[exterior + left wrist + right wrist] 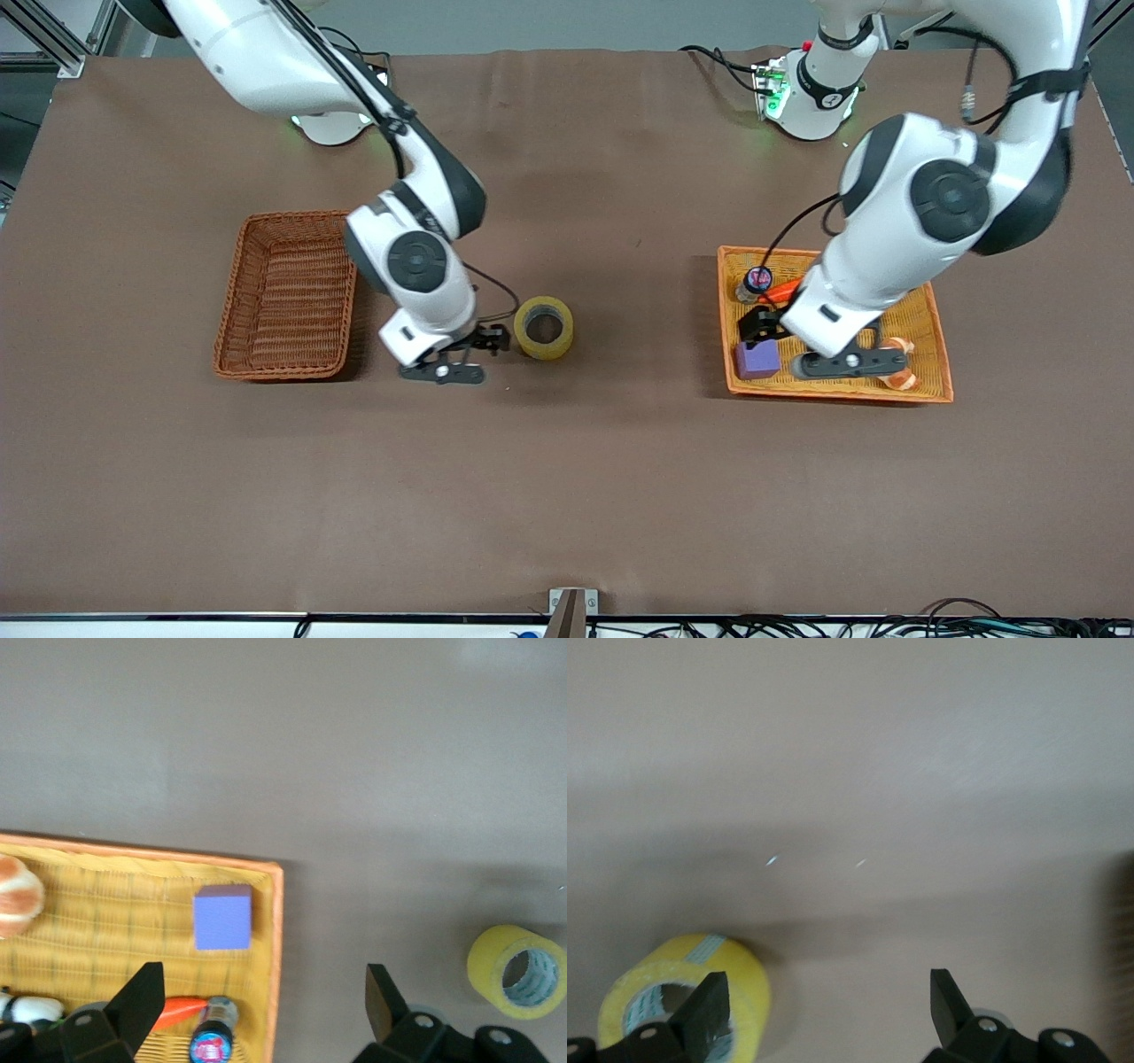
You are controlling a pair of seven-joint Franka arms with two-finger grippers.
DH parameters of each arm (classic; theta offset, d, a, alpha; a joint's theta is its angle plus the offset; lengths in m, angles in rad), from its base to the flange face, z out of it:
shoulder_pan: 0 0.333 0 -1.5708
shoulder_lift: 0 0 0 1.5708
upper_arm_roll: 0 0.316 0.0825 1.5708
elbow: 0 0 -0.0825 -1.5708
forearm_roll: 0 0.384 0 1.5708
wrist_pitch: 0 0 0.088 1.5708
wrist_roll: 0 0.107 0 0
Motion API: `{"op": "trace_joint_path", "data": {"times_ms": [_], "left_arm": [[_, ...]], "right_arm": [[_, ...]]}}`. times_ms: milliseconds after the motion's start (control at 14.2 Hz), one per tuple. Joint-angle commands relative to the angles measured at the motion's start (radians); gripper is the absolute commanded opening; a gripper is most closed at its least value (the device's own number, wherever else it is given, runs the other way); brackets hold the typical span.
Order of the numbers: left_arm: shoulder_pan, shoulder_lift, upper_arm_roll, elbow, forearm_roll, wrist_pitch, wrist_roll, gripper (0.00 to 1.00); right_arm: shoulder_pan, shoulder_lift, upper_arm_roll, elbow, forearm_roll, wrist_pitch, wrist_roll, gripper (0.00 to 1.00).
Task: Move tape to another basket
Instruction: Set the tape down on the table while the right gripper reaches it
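Note:
I should next grab the ring's side (pixel 522 333) with my right gripper, one finger inside and one outside, because the tape is a ring with an open hole (pixel 545 328).
The yellowish tape roll (pixel 543 327) lies flat on the brown table, about midway between the two baskets. My right gripper (pixel 469 354) is open and low beside the tape, on the side toward the reddish-brown wicker basket (pixel 285 292), which holds nothing. In the right wrist view the tape (pixel 682 992) sits by one finger (pixel 709 1005) of the right gripper (pixel 828 985), not between the jaws. My left gripper (pixel 802 346) is open and empty over the orange-rimmed tray (pixel 939 354). The left wrist view shows the left gripper (pixel 263 988) over the tray rim (pixel 276 930), with the tape (pixel 518 972) farther off.
The tray holds a purple block (pixel 756 359), a small bottle (pixel 756 282), an orange carrot-like piece (pixel 784 290) and a croissant (pixel 899 377). The block (pixel 222 918), bottle (pixel 211 1041) and croissant (pixel 18 895) also show in the left wrist view.

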State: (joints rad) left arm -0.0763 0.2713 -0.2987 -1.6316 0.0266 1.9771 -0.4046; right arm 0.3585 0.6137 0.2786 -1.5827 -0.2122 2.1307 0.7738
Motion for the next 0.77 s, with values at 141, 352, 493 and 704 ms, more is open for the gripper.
{"op": "trace_joint_path", "data": {"times_ms": [141,352,493,704], "left_arm": [[0.007,-0.170,0.067,-0.109,0.001,0.002,0.133,1.00],[0.000,-0.265,0.131,-0.169,0.001,-0.009,0.217,1.00],[-0.003,-0.313,0.176,-0.185,0.001,-0.011,0.251,1.00],[-0.016,-0.362,0.205,-0.189,0.001,-0.033,0.254,1.00]], "right_arm": [[0.075,0.015,0.002,-0.023,-0.027,0.024,0.067,1.00],[0.088,0.017,0.002,-0.117,-0.029,0.131,0.127,1.00],[0.091,0.033,0.002,-0.151,-0.027,0.195,0.127,1.00],[0.082,0.061,0.002,-0.152,-0.021,0.234,0.148,1.00]]}}
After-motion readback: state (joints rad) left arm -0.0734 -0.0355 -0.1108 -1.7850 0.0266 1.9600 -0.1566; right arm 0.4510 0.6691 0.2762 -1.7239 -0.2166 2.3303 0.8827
